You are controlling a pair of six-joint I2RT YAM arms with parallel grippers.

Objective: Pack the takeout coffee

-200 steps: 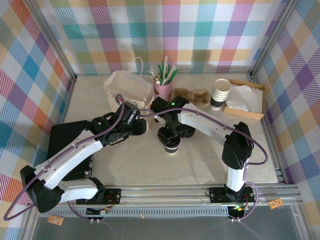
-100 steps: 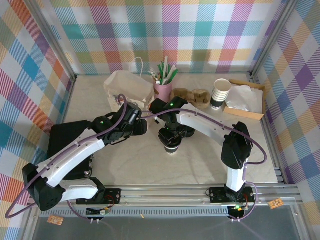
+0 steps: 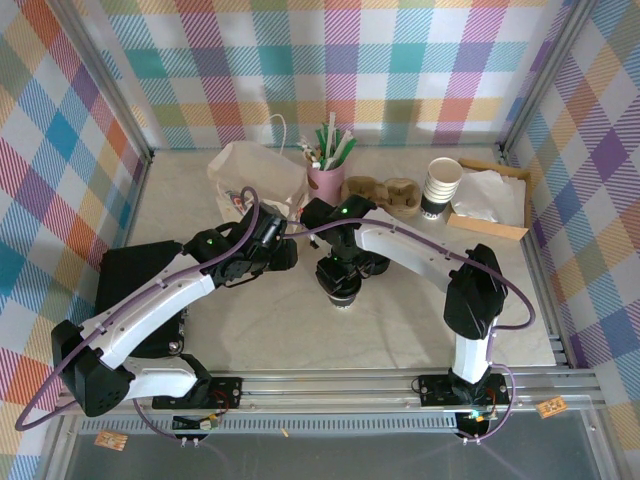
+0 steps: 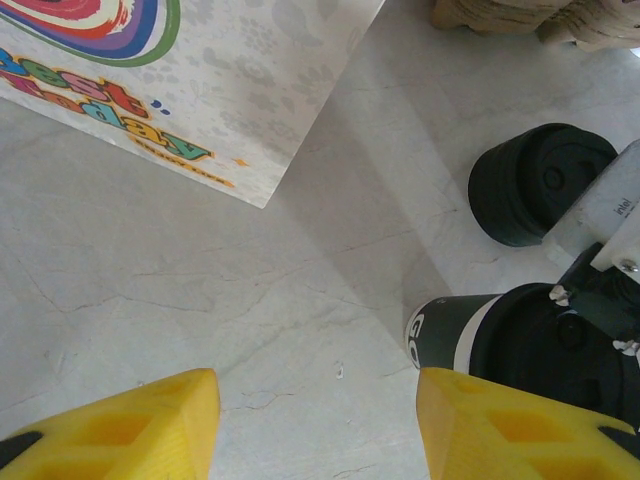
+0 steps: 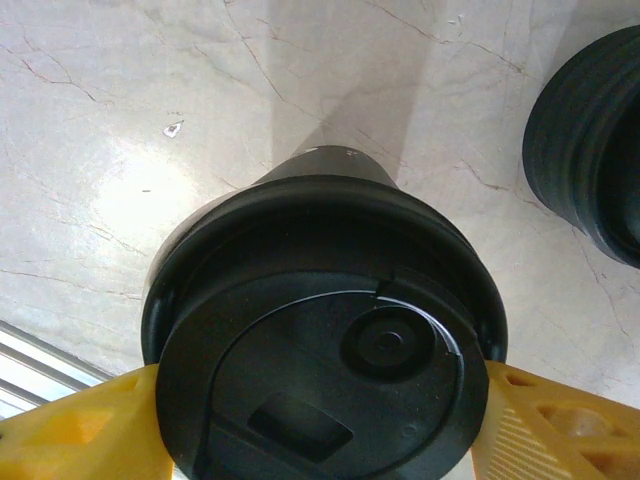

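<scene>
The bottom of the takeout coffee meets its shadow on the tabletop, so the coffee would stand. My right gripper needs to open.
The takeout coffee (image 5: 320, 330), a paper cup with a black band and a round black lid, sits between the yellow fingers of my right gripper (image 5: 320, 425), which is shut on the lid itself. In the top view this cup (image 3: 343, 291) is at the table's middle. In the left wrist view the cup (image 4: 450, 332) appears at lower right. My left gripper (image 4: 318, 425) hovers open over bare table left of the cup, nothing between its fingers. From above, the left gripper (image 3: 284, 254) is just below the white paper bag (image 3: 256, 170).
The bag's printed side (image 4: 150, 80) lies at the back left. A squat black lid stack (image 3: 373, 263) stands just right of the coffee. Behind are a pink cup of straws (image 3: 326, 176), cardboard carriers (image 3: 386, 193), a white cup stack (image 3: 441, 186) and a napkin box (image 3: 492, 201).
The left arm has reached slightly farther right, toward the coffee. The right gripper with the coffee has stayed almost in place.
</scene>
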